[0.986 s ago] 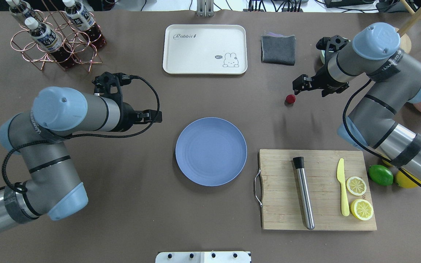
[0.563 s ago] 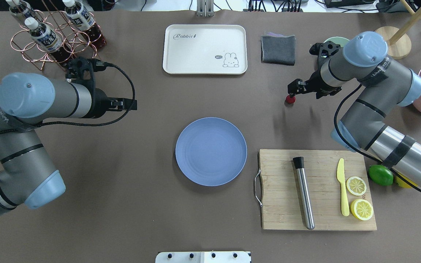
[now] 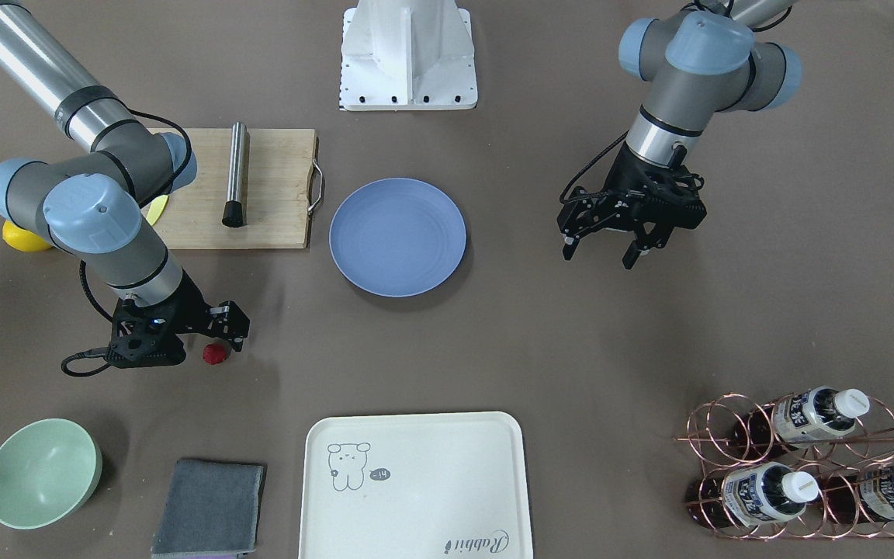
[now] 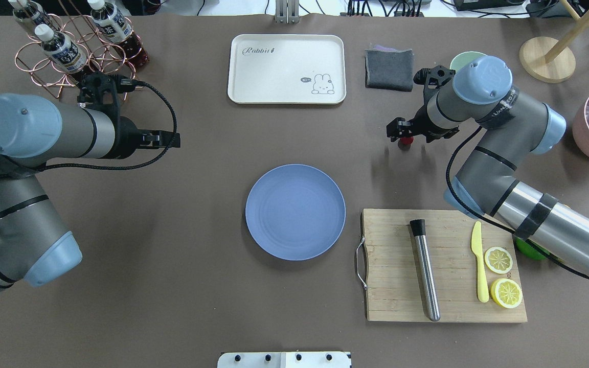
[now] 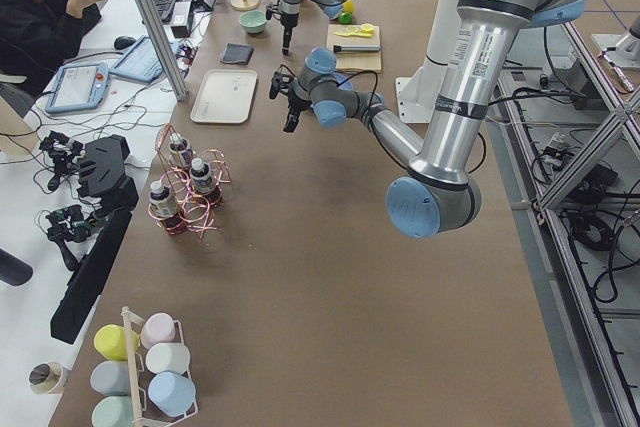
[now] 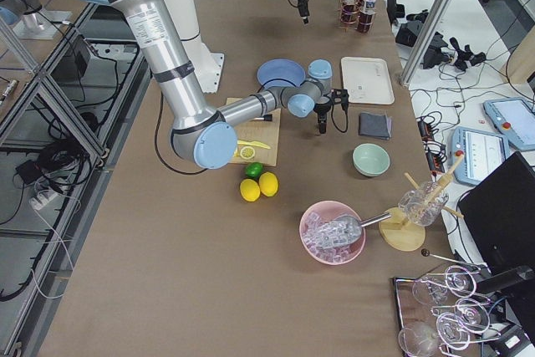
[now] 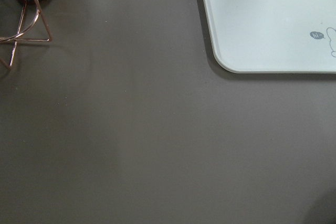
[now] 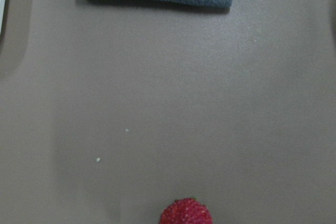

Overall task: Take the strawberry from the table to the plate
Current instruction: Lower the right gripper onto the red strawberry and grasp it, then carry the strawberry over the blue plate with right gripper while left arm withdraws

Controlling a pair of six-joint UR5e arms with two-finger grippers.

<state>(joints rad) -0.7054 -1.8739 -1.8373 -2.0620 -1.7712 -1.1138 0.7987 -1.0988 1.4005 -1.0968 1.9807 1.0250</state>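
Note:
The strawberry should be picked up next by its round body with my right gripper, so that it can be put on the blue plate.
The strawberry, small and dark red, lies on the brown table, right of and beyond the blue plate. My right gripper hangs open just over it, one finger on each side and the berry nearer the left finger. The right wrist view shows the strawberry at its bottom edge. From the front, the strawberry sits beside the right gripper. My left gripper is open and holds nothing, out to the side of the plate.
A wooden cutting board with a metal muddler, yellow knife and lemon halves lies right of the plate. A cream tray, grey cloth and mint bowl sit at the far side. A copper bottle rack stands far left.
My right gripper has moved left and now stands over the strawberry. The left arm has swung left, away from the plate. The strawberry has not moved.

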